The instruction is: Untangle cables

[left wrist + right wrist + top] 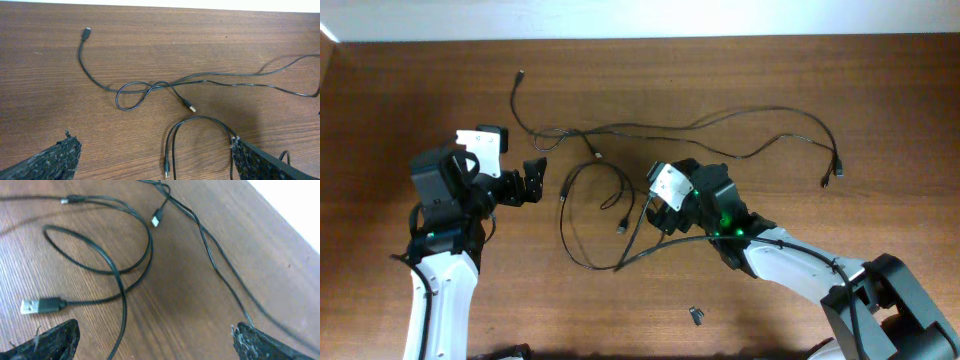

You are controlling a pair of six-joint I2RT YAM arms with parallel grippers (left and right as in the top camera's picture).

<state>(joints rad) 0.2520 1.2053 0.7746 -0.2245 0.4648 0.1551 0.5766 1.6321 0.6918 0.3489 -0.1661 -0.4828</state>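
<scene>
My right gripper picks up the thicker cable by part of its loop next, away from the USB plug, so the cable's ends trail free to untangle.
Three black cables lie on the wooden table. Two long thin cables run from plugs at the left (520, 75) to plugs at the right (838, 170), with a small knotted loop (132, 97) near their left part. A thicker short cable (582, 180) forms a loop in the middle; its USB plug (31, 306) lies flat. My left gripper (537, 180) is open and empty, just left of that loop. My right gripper (655, 207) is open and empty over the loop's right side (155, 342).
A small dark object (696, 316) lies near the front edge of the table. The table's far edge meets a white wall (640, 15). The thin cables pass beyond my right wrist toward the right.
</scene>
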